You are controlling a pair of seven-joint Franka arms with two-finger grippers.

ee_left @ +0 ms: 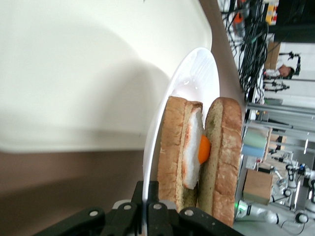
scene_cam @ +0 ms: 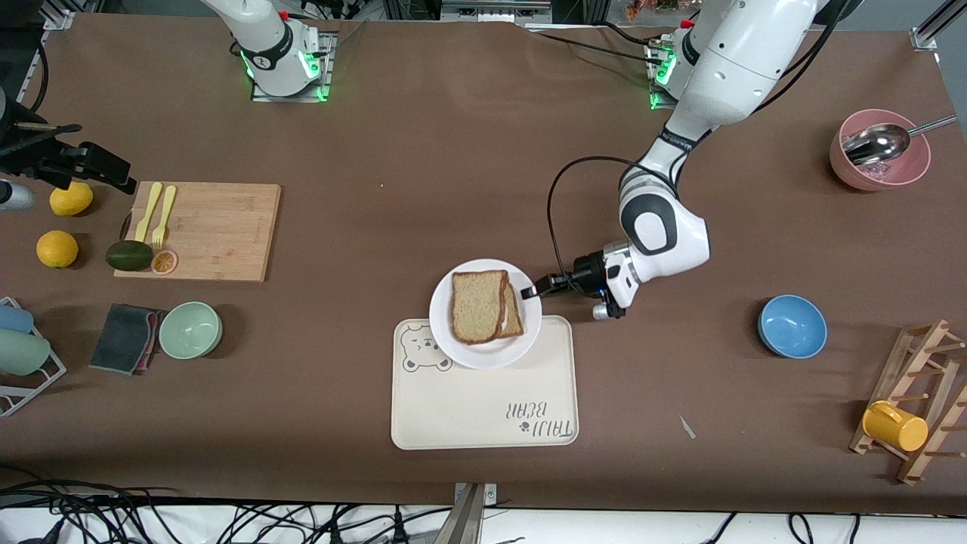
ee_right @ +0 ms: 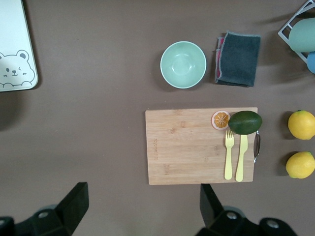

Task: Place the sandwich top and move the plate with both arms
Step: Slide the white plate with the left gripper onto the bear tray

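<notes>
The white plate (scene_cam: 453,344) still juts past the cream tray's bear-side edge (scene_cam: 413,321), so my left gripper moves it toward the lettering next before letting go.
The white plate (scene_cam: 453,344) is held up partly over the bear corner of the cream tray. On it the sandwich top (scene_cam: 477,306), a speckled brown slice, lies a little askew over the lower slice (scene_cam: 516,317). In the left wrist view the plate (ee_left: 197,73) is seen edge-on, with the sandwich top (ee_left: 224,157) on a fried egg (ee_left: 194,147) and the bottom slice. My left gripper (scene_cam: 532,291) (ee_left: 145,191) is shut on the plate's rim at the left arm's end. My right gripper (ee_right: 142,196) waits open, high over bare table beside the wooden board (ee_right: 201,146).
The cream bear tray (scene_cam: 483,408) lies under the plate. A blue bowl (scene_cam: 792,326), a pink bowl with a spoon (scene_cam: 880,151) and a rack with a yellow mug (scene_cam: 895,425) stand toward the left arm's end. The cutting board (scene_cam: 204,230), green bowl (scene_cam: 190,329) and lemons are toward the right arm's.
</notes>
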